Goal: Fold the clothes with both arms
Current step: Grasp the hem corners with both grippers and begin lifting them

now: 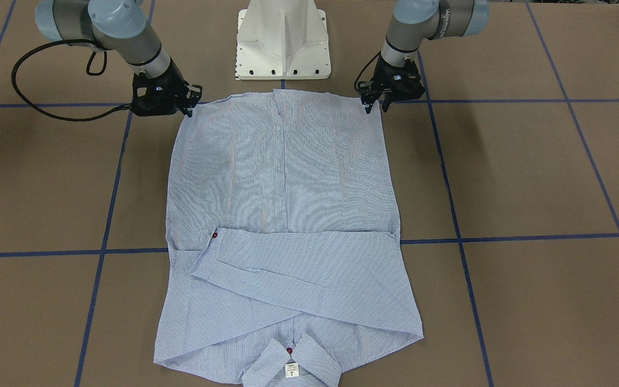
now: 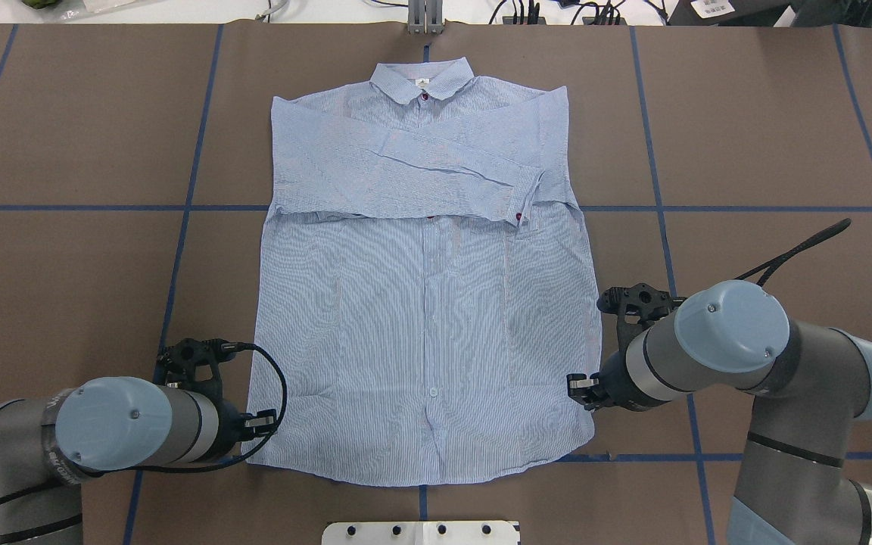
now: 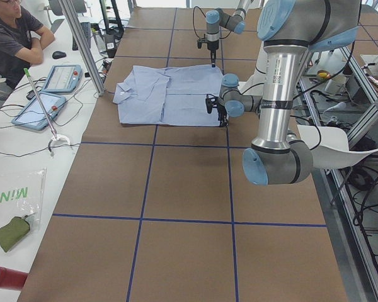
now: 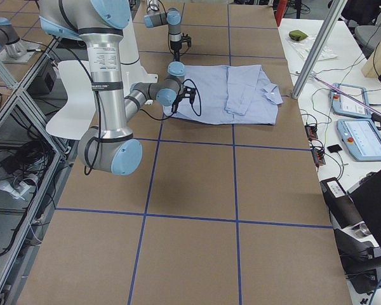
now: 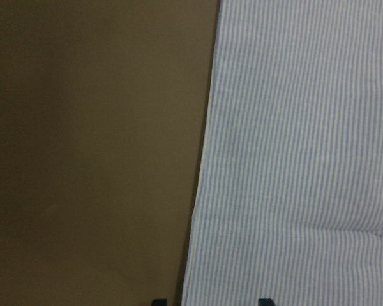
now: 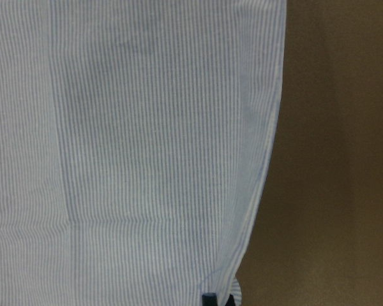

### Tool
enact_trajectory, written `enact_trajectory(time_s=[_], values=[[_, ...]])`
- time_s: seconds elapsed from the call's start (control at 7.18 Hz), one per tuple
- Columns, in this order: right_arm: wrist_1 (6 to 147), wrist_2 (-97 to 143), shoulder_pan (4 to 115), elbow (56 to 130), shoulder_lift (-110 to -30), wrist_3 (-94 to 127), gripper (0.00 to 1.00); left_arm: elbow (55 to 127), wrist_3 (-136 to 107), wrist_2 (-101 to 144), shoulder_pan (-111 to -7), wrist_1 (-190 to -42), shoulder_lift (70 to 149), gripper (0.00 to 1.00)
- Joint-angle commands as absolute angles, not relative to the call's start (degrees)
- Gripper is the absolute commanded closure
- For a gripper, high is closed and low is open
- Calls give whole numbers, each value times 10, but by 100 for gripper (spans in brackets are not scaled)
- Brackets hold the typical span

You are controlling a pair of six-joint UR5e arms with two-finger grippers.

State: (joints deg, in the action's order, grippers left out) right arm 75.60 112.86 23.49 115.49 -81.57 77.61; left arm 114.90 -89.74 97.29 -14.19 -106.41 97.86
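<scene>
Next, my left gripper grabs the shirt by its hem corner, to fold the shirt's lower half over toward the collar.
The light blue striped shirt lies flat, front up, on the brown table. Its sleeves are folded across the chest, the collar is at the far edge and the hem is toward the robot. My left gripper is low at the hem's left corner. In the left wrist view its fingertips stand wide apart, straddling the shirt's side edge. My right gripper is low at the right side edge near the hem. In the right wrist view its fingertips are close together on the shirt's edge.
The white pedestal base stands just behind the hem, between the arms. Blue tape lines grid the table. In the exterior left view, an operator sits at a side bench with tablets, beyond the collar end.
</scene>
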Motion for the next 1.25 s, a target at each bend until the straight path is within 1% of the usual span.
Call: enact_trajectory(time_s=[0.0,0.14,0.42,0.97,1.11], values=[[756,1130,236,1154,-816,776,100,1150,-915,973,-142,-1058,980,64],[756,1131,237,1155,-816,776,100,1151,-915,973,-142,-1049,983,72],[756,1134,239,1157,-816,776,100,1169,-915,974,-142,-1042,980,99],[756,1136,243,1167,-817,776,100,1170,-916,975,-142,-1042,982,100],[758,1138,243,1179,-817,775,100,1183,-916,975,-143,-1041,977,100]])
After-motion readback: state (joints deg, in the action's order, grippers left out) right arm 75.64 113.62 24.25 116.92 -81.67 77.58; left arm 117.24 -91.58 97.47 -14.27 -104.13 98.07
